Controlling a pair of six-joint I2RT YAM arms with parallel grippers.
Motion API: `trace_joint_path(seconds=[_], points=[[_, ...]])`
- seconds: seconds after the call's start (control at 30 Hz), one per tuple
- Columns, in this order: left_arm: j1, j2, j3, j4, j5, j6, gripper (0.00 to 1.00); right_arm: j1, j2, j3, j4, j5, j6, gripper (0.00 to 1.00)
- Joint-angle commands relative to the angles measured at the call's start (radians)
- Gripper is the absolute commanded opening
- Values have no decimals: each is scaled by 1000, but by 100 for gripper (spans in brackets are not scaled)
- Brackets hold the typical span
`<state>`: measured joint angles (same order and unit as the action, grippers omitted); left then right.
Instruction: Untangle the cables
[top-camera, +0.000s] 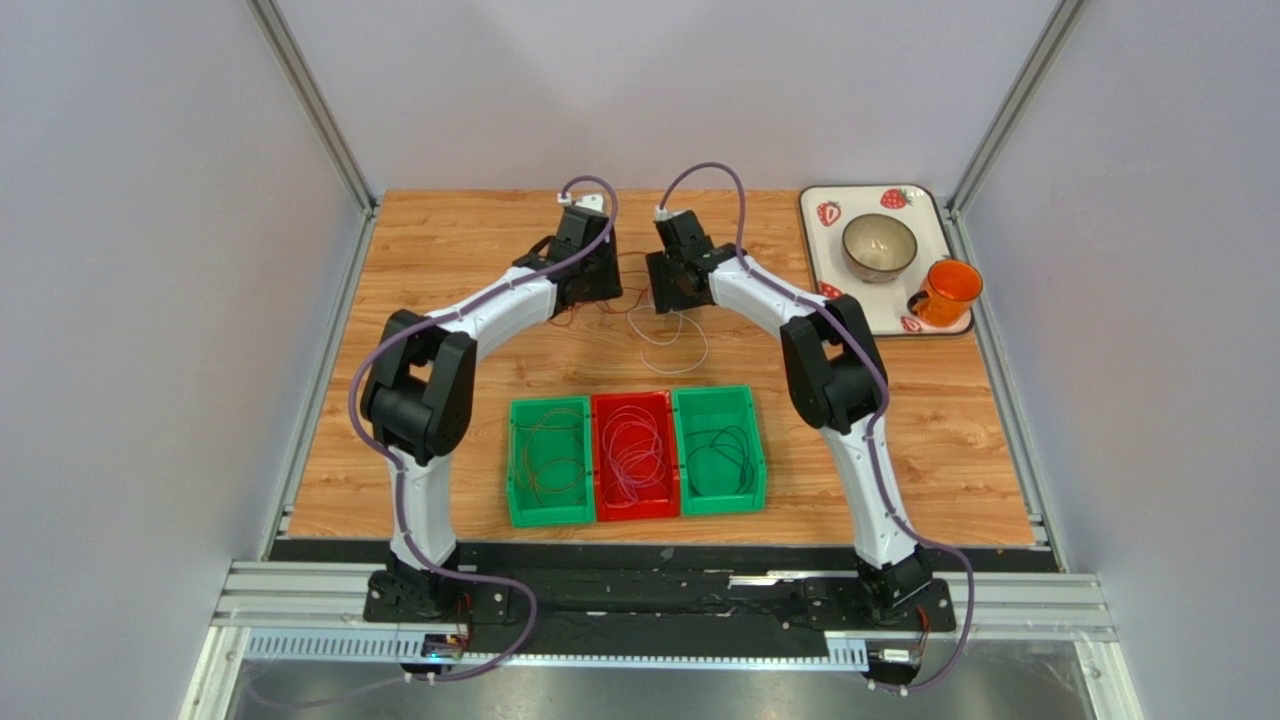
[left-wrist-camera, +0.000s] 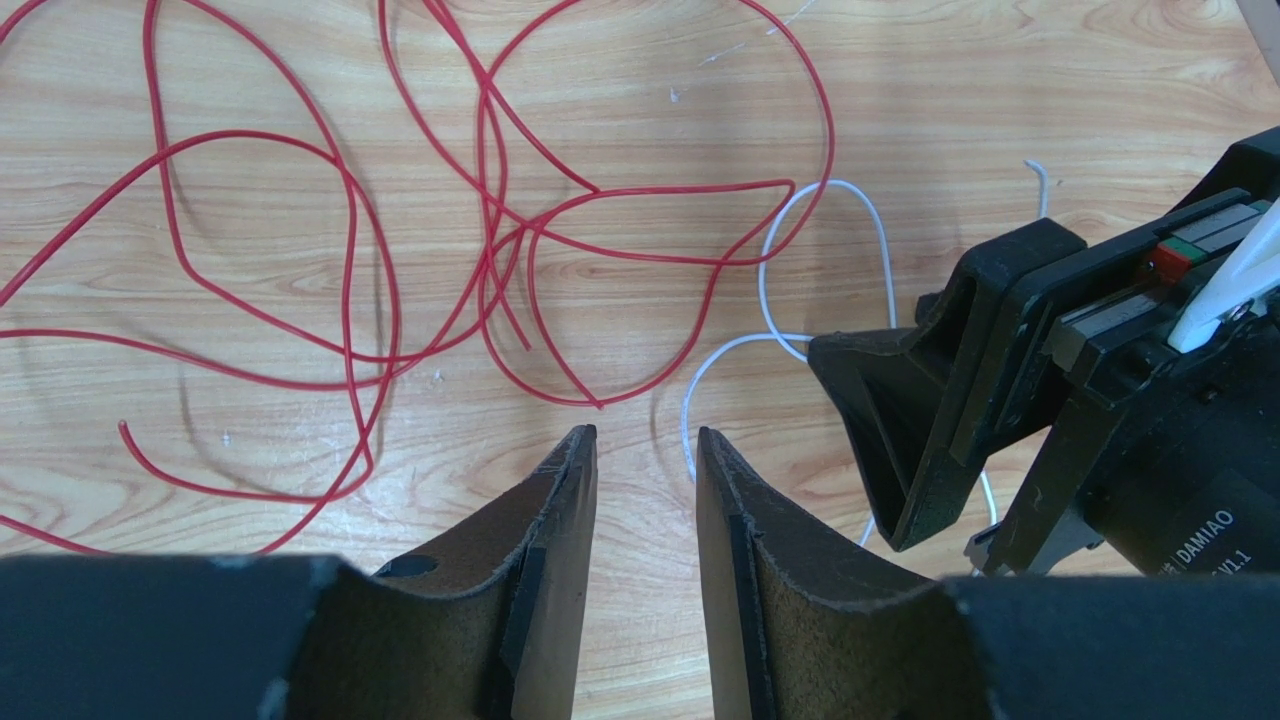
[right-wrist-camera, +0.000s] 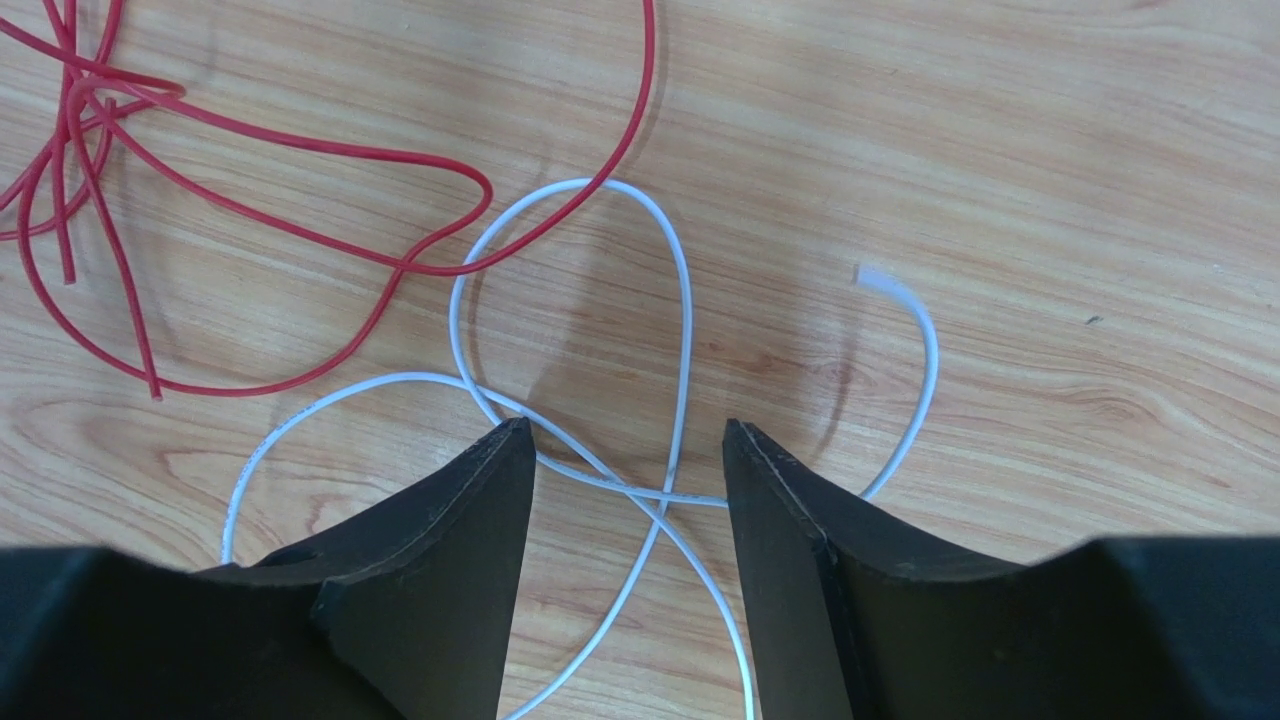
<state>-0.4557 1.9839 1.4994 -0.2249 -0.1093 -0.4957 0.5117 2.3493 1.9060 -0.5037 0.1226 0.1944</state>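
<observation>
My right gripper should close on the white cable now. The cable's crossing is between my fingers, so they would hold the cable if I closed now.
A tangle of red cable lies in loose loops on the wooden table, with a thin white cable looped beside it. My left gripper is open a narrow way and empty, well above bare wood just short of the red loops. My right gripper is open, and the white cable crosses itself on the table between its fingertips. The red cable overlaps the white loop's far side. From above, both grippers face each other at the table's far middle, with the white cable nearer than them.
Three bins stand side by side near the front: a green bin, a red bin and a green bin, each holding coiled cables. A tray with a bowl and an orange cup sits at the far right. One of the right gripper's fingers is close to my left gripper.
</observation>
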Motion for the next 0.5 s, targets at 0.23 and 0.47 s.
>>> trace_joint_path(seconds=[0.23, 0.47], points=[[6, -50, 8, 21, 7, -9, 39, -6, 4, 16, -50, -12, 2, 49], [6, -42, 19, 16, 8, -9, 39, -7, 54, 82, -114, -34, 17, 24]])
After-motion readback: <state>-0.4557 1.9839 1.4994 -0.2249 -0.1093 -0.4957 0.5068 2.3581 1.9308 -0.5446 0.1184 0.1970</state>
